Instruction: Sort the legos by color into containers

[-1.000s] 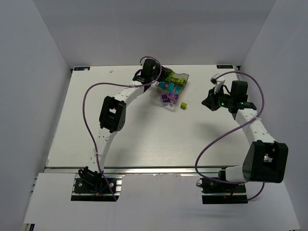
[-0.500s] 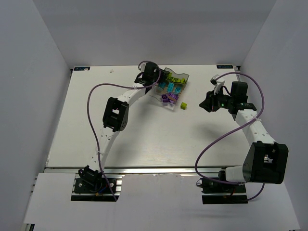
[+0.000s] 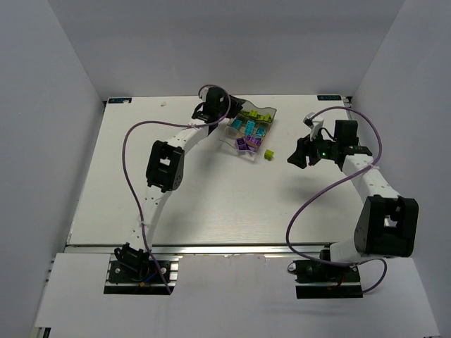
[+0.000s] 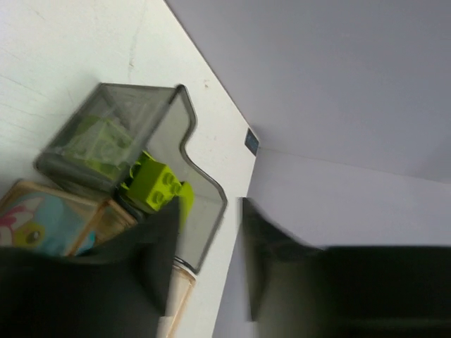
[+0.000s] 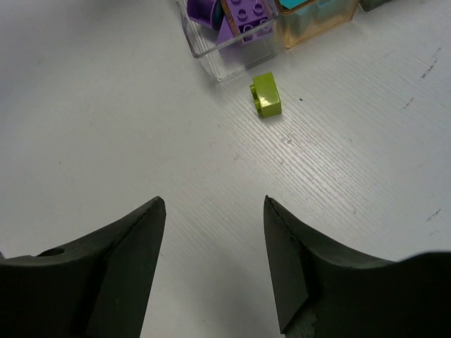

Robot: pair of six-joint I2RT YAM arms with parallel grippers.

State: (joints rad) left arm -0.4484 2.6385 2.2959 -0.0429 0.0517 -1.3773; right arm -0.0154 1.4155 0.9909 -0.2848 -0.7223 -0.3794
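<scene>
I should next take hold of the lime green lego with my right gripper by its studded side and base, so its ends stay free to enter the grey bin.
The containers are three separate bins side by side [image 3: 272,113] at the back of the table. The smoky grey bin [image 4: 162,113] holds lime green legos [image 4: 155,182], the middle bin holds cyan legos [image 3: 250,127], and the clear bin [image 5: 211,67] holds purple legos [image 5: 243,17]. One loose green lego [image 3: 269,154] [image 5: 266,94] lies on the table just beside the clear bin. My left gripper [image 3: 229,121] [image 4: 208,211] hovers at the grey bin, narrowly open with nothing between its fingers. My right gripper [image 3: 296,156] [image 5: 213,201] is open and empty, a short way from the loose green lego.
White walls close in the table on the left, back and right. The back table edge [image 4: 232,127] runs close behind the bins. Purple cables loop over both arms [image 3: 134,134].
My right gripper has opened wide and slid left toward the loose green lego. The left gripper has shifted only slightly by the grey bin.
</scene>
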